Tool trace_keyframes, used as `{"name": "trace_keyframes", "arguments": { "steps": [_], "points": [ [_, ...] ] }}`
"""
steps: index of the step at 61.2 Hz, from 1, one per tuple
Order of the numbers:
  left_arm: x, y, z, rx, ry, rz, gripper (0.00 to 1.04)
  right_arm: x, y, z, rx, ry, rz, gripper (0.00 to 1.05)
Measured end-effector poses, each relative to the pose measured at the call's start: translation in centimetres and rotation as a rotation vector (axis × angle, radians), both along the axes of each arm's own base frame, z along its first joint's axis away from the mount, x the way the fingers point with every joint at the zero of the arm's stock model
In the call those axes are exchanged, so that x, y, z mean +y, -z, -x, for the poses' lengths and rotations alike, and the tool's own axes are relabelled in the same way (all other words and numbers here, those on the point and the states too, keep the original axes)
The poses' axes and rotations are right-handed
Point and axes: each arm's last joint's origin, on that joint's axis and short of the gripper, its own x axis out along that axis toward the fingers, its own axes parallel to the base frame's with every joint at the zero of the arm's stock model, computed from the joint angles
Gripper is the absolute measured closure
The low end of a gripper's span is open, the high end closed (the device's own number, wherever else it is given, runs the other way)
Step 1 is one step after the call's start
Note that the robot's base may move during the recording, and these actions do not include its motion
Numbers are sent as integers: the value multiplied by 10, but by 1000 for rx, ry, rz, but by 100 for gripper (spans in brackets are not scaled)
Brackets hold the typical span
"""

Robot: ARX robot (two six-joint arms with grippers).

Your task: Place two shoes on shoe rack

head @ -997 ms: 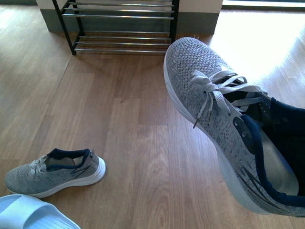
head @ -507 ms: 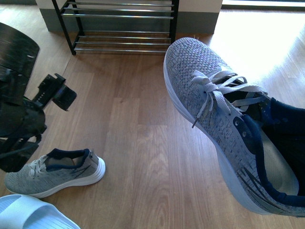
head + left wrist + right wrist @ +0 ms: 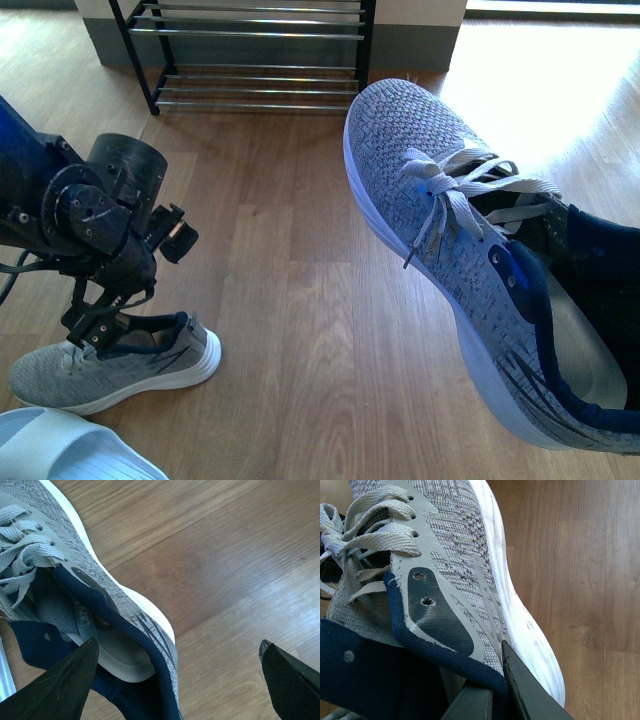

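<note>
The left gripper will next take hold of the second grey sneaker by its navy collar (image 3: 159, 669), because the sneaker's side by its open heel (image 3: 127, 655) is thin and the sneaker's body is broad.
One grey knit sneaker (image 3: 440, 200) hangs tilted above the floor at the right, toe toward the shoe rack (image 3: 260, 50). My right gripper (image 3: 492, 690) is shut on its navy heel collar, as the right wrist view of the sneaker (image 3: 455, 555) shows. The second grey sneaker (image 3: 150, 365) lies on the floor at the lower left. My left gripper (image 3: 110, 325) hovers over its heel opening. In the left wrist view the left gripper (image 3: 175, 680) is open, with one finger over the insole and the other over bare floor. The collar of the sneaker (image 3: 75, 570) lies between them.
A pale blue slide sandal (image 3: 70, 450) lies at the bottom left corner, next to the floor sneaker. The rack stands against the wall at the back. Wood floor (image 3: 290, 250) stretches between the rack and the shoes. Bright sunlight falls on the floor at the right rear.
My left arm has come into view from the left and dropped down over the sneaker on the floor. The held sneaker and the right arm have stayed in place.
</note>
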Motion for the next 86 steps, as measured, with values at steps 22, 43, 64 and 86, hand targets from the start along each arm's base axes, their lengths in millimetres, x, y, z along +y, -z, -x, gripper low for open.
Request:
{"name": "trace_keyframes", "arguments": {
  "steps": [22,43,64,86],
  "points": [
    [-14,39,-9,51,19,17,9,0,0,0,0,0,0,103],
    [-24,59,-11,72,40,7,26,0,0,0,0,0,0,103],
    [-25,67,-4,97,50,-14,81,0,0,0,0,0,0,103],
    [-33,62,4,149,205,-147,103,0,0,0,0,0,0,103]
  ]
}}
